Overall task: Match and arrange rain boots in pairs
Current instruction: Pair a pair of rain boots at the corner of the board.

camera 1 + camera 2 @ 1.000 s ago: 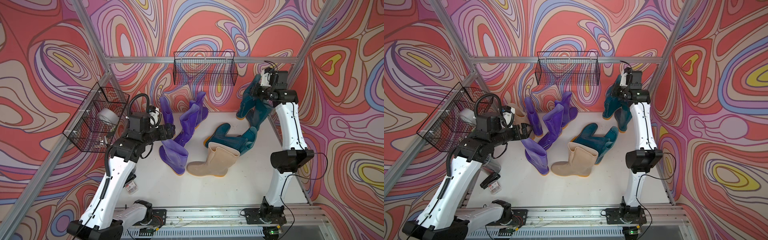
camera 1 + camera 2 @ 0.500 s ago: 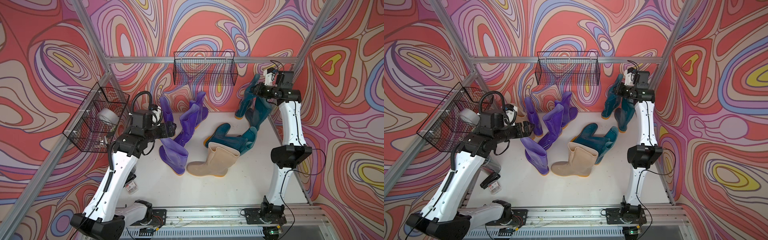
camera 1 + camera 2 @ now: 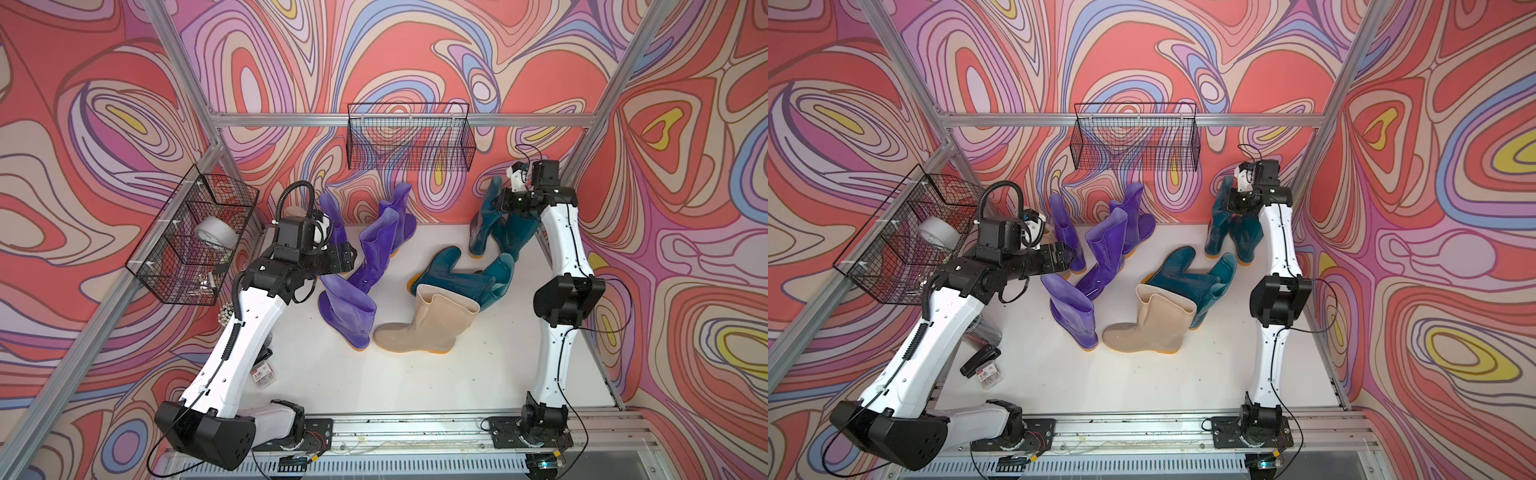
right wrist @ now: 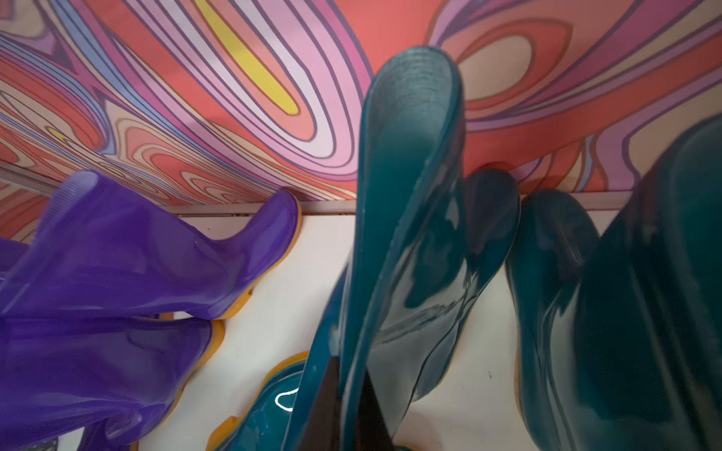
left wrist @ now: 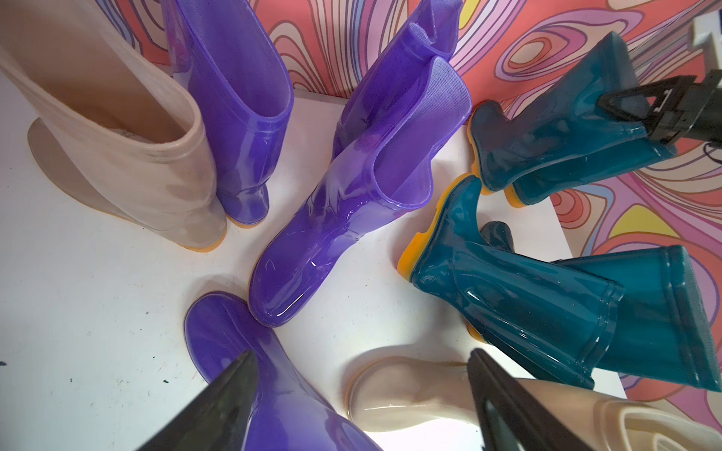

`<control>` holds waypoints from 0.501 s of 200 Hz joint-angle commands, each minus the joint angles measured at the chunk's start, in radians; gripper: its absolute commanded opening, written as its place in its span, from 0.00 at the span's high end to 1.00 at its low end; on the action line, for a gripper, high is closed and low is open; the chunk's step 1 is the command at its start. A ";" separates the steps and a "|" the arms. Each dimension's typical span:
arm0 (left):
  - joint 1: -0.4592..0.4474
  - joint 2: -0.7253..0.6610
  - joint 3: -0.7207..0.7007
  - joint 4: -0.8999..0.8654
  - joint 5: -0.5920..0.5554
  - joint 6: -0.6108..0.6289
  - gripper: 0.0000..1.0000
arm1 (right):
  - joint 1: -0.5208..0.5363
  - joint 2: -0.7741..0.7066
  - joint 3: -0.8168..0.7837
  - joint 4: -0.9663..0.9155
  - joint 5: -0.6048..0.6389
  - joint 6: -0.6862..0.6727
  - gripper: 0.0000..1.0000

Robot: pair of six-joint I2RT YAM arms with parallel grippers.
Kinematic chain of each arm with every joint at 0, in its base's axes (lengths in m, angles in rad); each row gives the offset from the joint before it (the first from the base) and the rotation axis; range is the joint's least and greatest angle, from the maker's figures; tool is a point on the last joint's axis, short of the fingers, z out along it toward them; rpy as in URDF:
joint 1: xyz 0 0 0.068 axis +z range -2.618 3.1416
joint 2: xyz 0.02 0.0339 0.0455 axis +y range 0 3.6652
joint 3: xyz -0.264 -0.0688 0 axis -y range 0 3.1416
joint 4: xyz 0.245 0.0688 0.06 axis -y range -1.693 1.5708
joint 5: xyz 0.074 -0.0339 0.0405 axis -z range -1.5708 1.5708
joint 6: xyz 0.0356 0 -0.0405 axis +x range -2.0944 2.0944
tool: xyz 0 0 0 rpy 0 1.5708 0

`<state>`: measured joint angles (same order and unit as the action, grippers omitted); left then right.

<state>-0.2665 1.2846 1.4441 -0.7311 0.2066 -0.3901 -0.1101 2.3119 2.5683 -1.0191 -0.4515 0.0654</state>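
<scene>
My right gripper should keep hold of the tilted boot and move it about 7 cm across toward the standing boot and about 1 cm down before letting go. Its heel now angles away, leaving a wedge of tabletop.
My right gripper (image 3: pixel 500 203) (image 4: pixel 349 363) is shut on the top rim of a dark teal rain boot (image 3: pixel 484 220) (image 4: pixel 406 156). That boot is tilted, its toe at the back wall. A second teal boot (image 3: pixel 515 237) stands right beside it. Two more teal boots (image 3: pixel 457 278) lie mid-table, partly behind a beige boot (image 3: pixel 428 328). My left gripper (image 3: pixel 351 259) (image 5: pixel 361 353) hangs open and empty over a standing purple boot (image 3: pixel 347 307). Three other purple boots (image 3: pixel 374 253) stand or lean behind it. Another beige boot (image 5: pixel 129 129) stands behind my left arm.
A wire basket (image 3: pixel 409 141) hangs on the back wall. Another wire basket (image 3: pixel 195 241) on the left wall holds a tape roll. A small labelled box (image 3: pixel 264 376) lies on the table under my left arm. Frame posts border the table on both sides.
My right gripper has lowered its teal boot toward the table. The left gripper has edged right, still open.
</scene>
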 commanded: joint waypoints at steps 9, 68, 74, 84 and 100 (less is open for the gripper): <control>0.007 0.029 0.052 0.020 0.010 -0.012 0.14 | -0.005 -0.031 0.031 0.039 0.050 -0.069 1.00; 0.004 0.048 0.053 0.025 0.028 -0.028 0.15 | -0.014 -0.096 -0.027 0.011 0.029 -0.125 1.00; 0.004 0.047 0.053 0.027 0.029 -0.030 0.15 | -0.014 -0.112 -0.049 0.017 -0.003 -0.128 1.00; 0.006 0.047 0.052 0.030 0.030 -0.032 0.15 | -0.014 -0.138 -0.077 0.022 -0.045 -0.135 1.00; 0.005 0.047 0.053 0.034 0.034 -0.036 0.15 | -0.013 -0.171 -0.128 0.044 -0.043 -0.141 1.00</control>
<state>-0.2665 1.3258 1.4780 -0.7208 0.2253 -0.4053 -0.1219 2.2578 2.4866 -1.0466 -0.4301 -0.0341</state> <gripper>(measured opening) 0.849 0.060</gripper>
